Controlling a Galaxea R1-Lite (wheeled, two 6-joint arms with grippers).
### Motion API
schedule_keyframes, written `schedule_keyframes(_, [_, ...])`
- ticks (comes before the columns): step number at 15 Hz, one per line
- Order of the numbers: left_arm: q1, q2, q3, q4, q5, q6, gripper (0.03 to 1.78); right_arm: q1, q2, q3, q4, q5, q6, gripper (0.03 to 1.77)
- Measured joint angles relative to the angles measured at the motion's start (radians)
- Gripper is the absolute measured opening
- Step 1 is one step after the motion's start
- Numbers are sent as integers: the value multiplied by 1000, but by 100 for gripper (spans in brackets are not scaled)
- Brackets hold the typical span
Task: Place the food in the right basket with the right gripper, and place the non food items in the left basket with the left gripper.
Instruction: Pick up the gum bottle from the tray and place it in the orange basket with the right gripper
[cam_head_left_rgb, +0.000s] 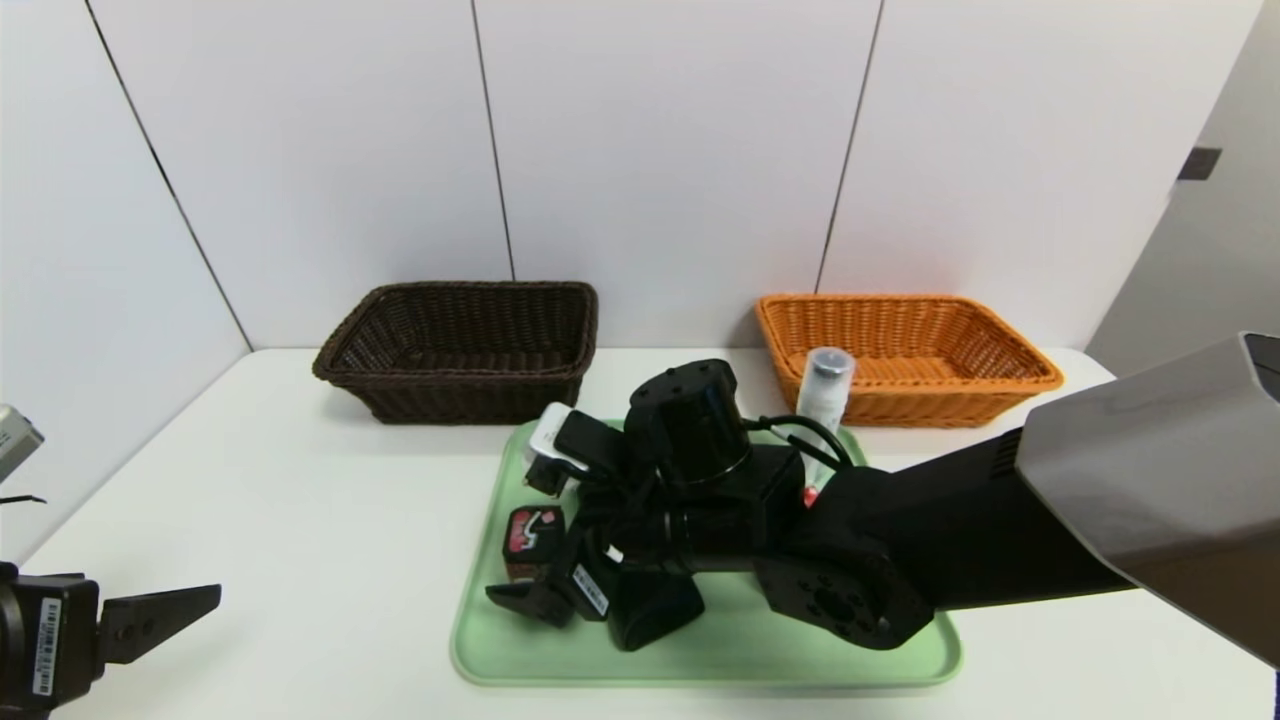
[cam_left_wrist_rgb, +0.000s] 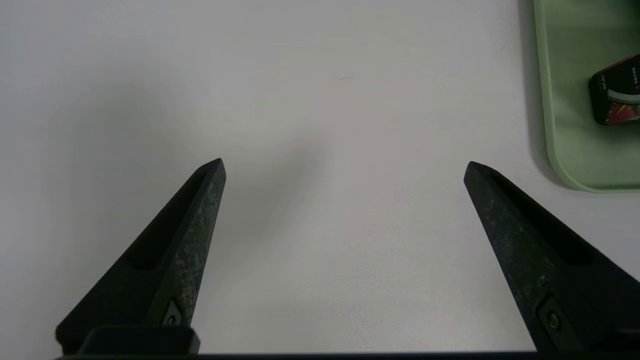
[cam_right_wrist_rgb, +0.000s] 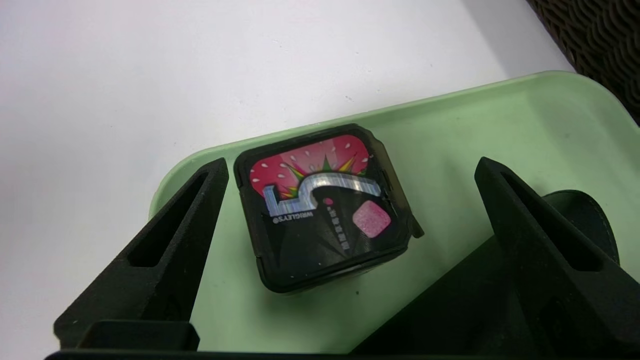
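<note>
My right gripper should close and would hold the strawberry pack: its fingers reach down on either side in the right wrist view.
A dark boxy pack (cam_right_wrist_rgb: 320, 210) with a pink-red strawberry label lies flat at a corner of the green tray (cam_right_wrist_rgb: 475, 130). My right gripper (cam_right_wrist_rgb: 350, 165) hangs open just above it, one finger (cam_right_wrist_rgb: 165, 250) on each side and neither touching it. In the head view the pack (cam_head_left_rgb: 533, 540) sits at the tray's left edge, under the right gripper (cam_head_left_rgb: 550, 585). A slim white bottle (cam_head_left_rgb: 823, 395) with a grey cap stands at the tray's far right. A black item (cam_head_left_rgb: 655, 610) lies beneath the right wrist. My left gripper (cam_left_wrist_rgb: 344, 164) is open over bare table, holding nothing.
The dark brown basket (cam_head_left_rgb: 460, 350) stands at the back left and the orange basket (cam_head_left_rgb: 905, 355) at the back right, both against the wall. My right arm (cam_head_left_rgb: 950, 540) covers most of the tray (cam_head_left_rgb: 700, 650). The left gripper (cam_head_left_rgb: 200, 600) is near the table's front left.
</note>
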Motion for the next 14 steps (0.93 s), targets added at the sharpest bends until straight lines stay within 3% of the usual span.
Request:
schedule_keyframes(13, [0, 1, -1, 0, -1, 1, 169, -8, 3, 24, -49, 3, 1, 170])
schedule_keyframes(14, [0, 1, -1, 0, -1, 1, 169, -8, 3, 26, -49, 3, 1, 161])
